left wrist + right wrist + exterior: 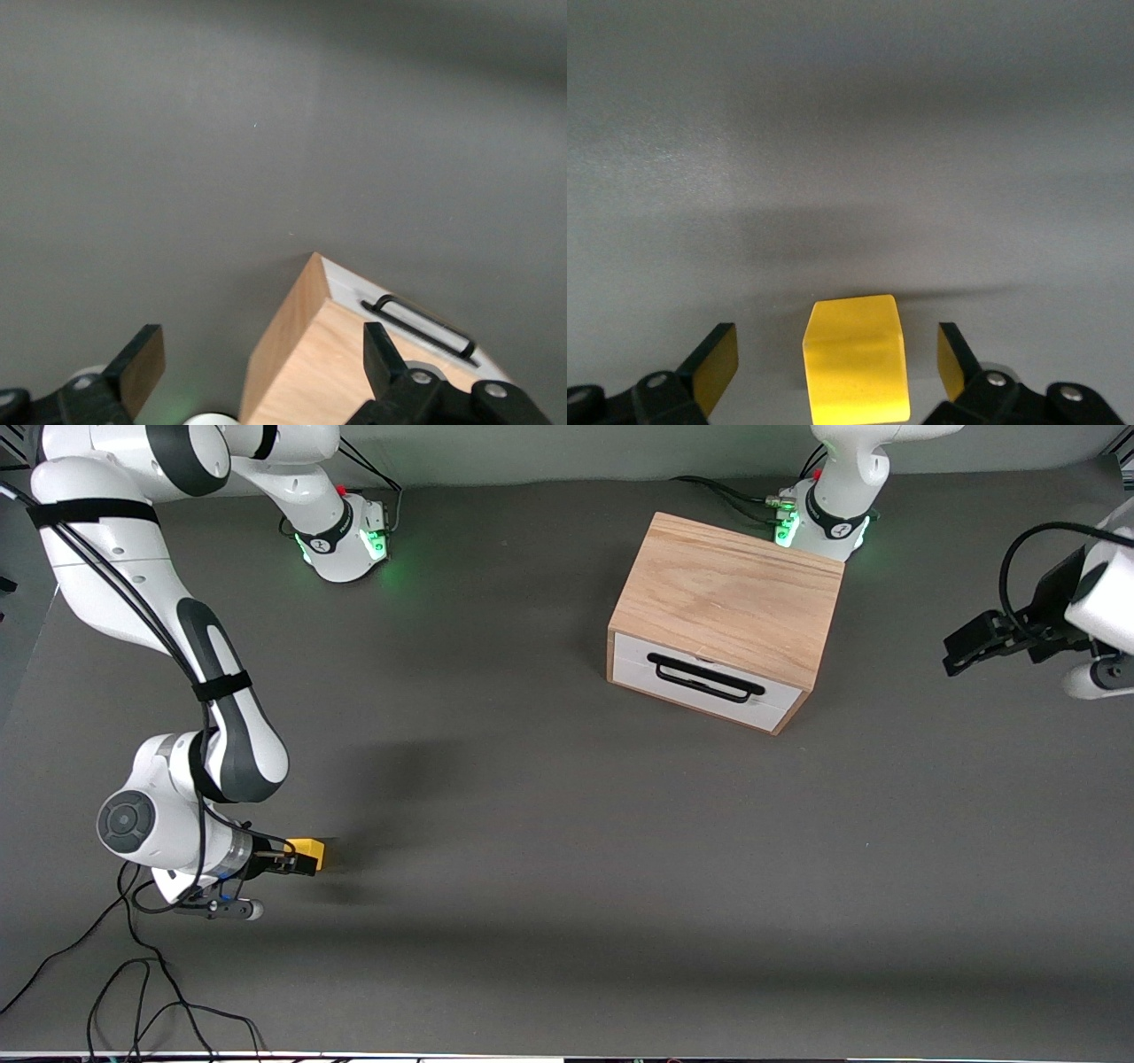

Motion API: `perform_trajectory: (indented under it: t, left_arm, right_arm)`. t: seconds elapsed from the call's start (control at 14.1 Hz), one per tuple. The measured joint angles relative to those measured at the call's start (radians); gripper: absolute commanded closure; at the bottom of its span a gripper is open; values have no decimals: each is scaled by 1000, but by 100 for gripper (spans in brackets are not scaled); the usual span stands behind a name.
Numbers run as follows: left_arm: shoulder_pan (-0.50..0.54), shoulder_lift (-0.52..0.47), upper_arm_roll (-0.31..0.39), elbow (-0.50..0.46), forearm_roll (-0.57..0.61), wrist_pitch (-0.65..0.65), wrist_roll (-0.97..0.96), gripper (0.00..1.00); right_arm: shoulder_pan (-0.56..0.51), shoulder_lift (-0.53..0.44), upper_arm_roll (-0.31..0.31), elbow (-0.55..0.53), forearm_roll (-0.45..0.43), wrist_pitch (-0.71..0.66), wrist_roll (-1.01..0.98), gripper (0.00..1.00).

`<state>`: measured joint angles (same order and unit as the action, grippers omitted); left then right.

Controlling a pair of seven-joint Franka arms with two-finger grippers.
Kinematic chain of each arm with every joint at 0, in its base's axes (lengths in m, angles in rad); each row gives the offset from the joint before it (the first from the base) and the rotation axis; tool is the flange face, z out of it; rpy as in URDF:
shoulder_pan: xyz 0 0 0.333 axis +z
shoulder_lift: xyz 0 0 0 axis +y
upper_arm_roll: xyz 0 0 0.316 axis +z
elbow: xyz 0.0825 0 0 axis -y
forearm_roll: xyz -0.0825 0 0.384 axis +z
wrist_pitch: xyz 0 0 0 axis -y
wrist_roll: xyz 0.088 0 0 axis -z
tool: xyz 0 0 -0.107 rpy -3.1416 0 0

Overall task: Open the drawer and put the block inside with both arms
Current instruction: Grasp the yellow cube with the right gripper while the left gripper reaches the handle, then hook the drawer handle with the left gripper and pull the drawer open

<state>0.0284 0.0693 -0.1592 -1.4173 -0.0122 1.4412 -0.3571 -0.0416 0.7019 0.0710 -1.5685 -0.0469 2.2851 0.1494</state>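
Observation:
My right gripper's fingers stop above the yellow block's top (306, 847) with grey table between them, so it is too early to close; lowering comes first.
The small yellow block (312, 851) lies on the grey table toward the right arm's end, nearer the front camera than the cabinet. My right gripper (299, 861) is low at the block, open, one finger on each side with gaps; in the right wrist view the block (855, 359) sits between the fingers (713, 359) of the gripper (833, 365). The wooden cabinet (731, 593) holds the white drawer (700, 682), which is closed, with its black handle (704, 677). My left gripper (966, 646) is open and empty, up in the air beside the cabinet; its wrist view (261, 363) shows the cabinet (337, 372) and handle (421, 323).
Black cables (133, 992) trail on the table near the front camera at the right arm's end. The two green-lit bases (350, 540) (819, 522) stand along the table's edge farthest from the front camera; the cabinet sits just in front of the left arm's base.

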Motion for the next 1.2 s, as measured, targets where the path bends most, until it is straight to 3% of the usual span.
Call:
perform_trajectory:
  t: [0.42, 1.06, 1.2]
  left_arm:
    - [-109, 117, -34, -3, -7, 48, -516, 0]
    - [-314, 349, -38, -17, 0, 84, -1450, 0]
    - [-332, 406, -38, -28, 0, 83, -1553, 0]
  right_arm:
    - [-5, 38, -5, -5, 0, 0, 2, 0]
    - [-4, 44, -6, -17, 0, 10, 2, 0]
    - [-3, 46, -6, -17, 0, 10, 2, 9]
